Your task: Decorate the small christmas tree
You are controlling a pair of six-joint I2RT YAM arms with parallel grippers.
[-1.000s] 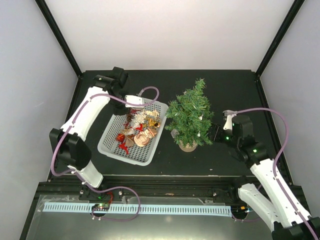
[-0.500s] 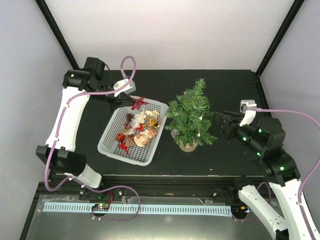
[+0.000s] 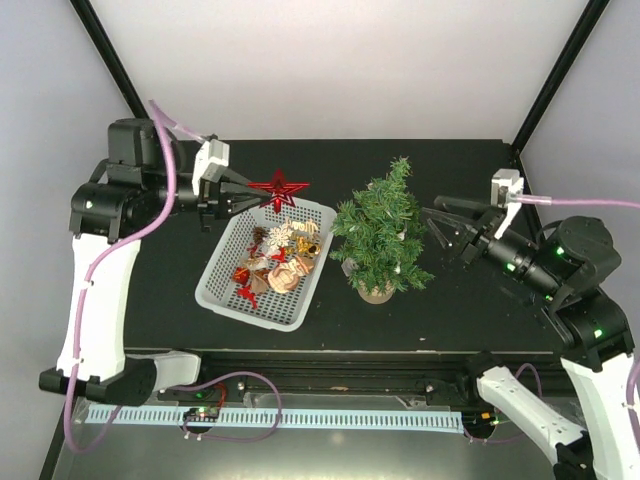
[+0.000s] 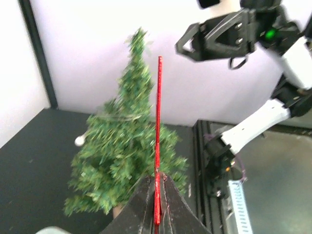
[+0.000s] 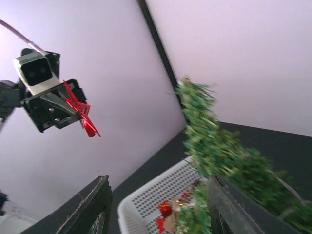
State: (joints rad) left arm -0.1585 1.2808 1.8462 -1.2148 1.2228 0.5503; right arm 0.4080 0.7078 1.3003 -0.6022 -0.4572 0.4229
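The red star [image 3: 279, 190] should be grabbed next by its point nearest the tree, with my right gripper. Its other points will then stay free to decorate the treetop.
The small christmas tree [image 3: 383, 232] stands upright on its tan base at mid table, right of the white basket; it also shows in the left wrist view [image 4: 122, 151] and the right wrist view [image 5: 219, 151]. My left gripper [image 3: 252, 193] is raised above the basket's far end and shut on a red glitter star [image 3: 279, 190], seen edge-on in its wrist view [image 4: 158, 141] and from the right wrist view [image 5: 80, 111]. My right gripper [image 3: 432, 229] is open and empty, held in the air just right of the tree, its fingers [image 5: 95, 209] wide apart.
A white mesh basket [image 3: 225, 278] with several ornaments in red, gold and white sits left of the tree [image 5: 146, 207]. Black frame posts stand at the back corners. White walls enclose the table.
My left arm has lifted the red star out of the basket and swung it up and toward the tree. My right arm has risen and pulled back, with its gripper wide open.
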